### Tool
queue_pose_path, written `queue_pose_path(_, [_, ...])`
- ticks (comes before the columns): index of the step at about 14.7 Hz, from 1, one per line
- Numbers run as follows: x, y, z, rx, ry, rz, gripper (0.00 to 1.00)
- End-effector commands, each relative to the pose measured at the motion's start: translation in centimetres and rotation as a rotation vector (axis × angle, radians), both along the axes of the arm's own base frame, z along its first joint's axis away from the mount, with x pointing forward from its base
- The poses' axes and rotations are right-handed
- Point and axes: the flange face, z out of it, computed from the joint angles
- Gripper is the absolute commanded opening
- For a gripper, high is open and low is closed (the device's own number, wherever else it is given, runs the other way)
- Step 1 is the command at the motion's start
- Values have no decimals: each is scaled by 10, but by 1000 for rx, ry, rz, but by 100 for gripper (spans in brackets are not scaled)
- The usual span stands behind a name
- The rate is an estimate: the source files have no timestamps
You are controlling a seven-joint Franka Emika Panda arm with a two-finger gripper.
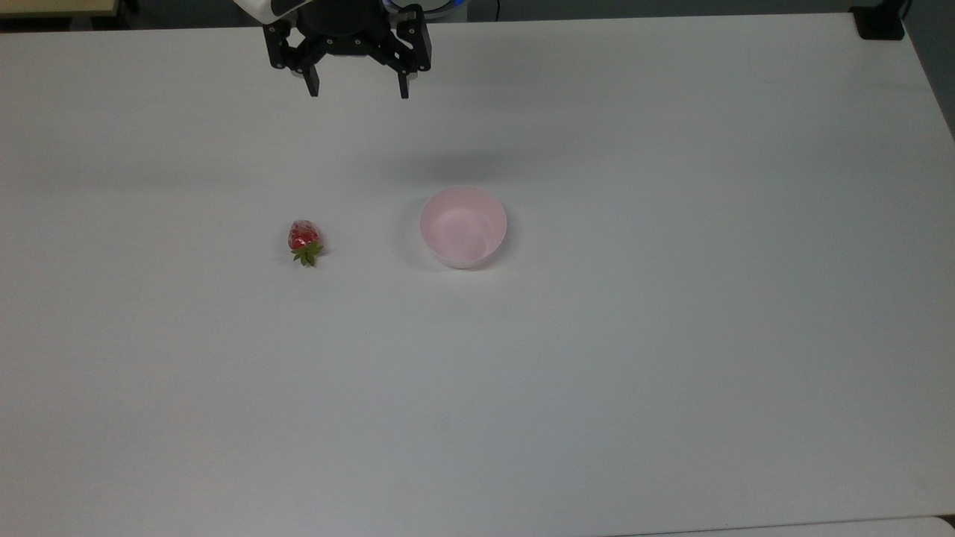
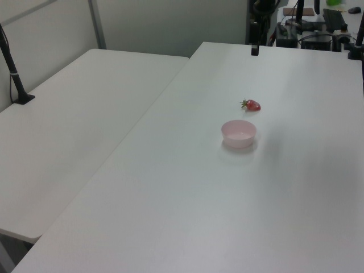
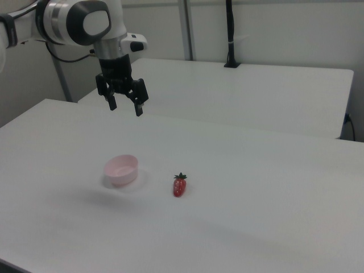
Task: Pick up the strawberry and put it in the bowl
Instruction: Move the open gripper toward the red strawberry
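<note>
The strawberry needs to go in the pink bowl [image 2: 239,133], so my gripper should grab it by its red body [image 2: 253,106] next.
A small red strawberry [image 1: 304,239] with a green cap lies on the white table, also seen in the left view [image 2: 252,105] and the right view [image 3: 180,186]. The pale pink bowl [image 1: 462,226] stands upright and holds nothing, a short way to the strawberry's right in the top view; it shows too in the left view [image 2: 238,133] and the right view [image 3: 121,169]. My gripper [image 1: 358,93] hangs open high above the table near its far edge, well away from both; in the right view it [image 3: 125,107] hovers above and behind the bowl.
A second white table [image 2: 74,114] adjoins at the left view's left, with a black clamp post [image 2: 14,68]. A black mount [image 1: 880,22] sits at the top view's far right table corner. Equipment clutters the left view's top right.
</note>
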Motion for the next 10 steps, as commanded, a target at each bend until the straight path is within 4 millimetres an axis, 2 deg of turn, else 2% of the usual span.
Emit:
queue_pose_path(1, [-8, -8, 5, -7, -31, -84, 100])
queue_pose_path(7, [-13, -8, 2, -7, 13, -40, 100])
queue_pose_path(10, [-14, -17, 4, -3, 11, -6, 100])
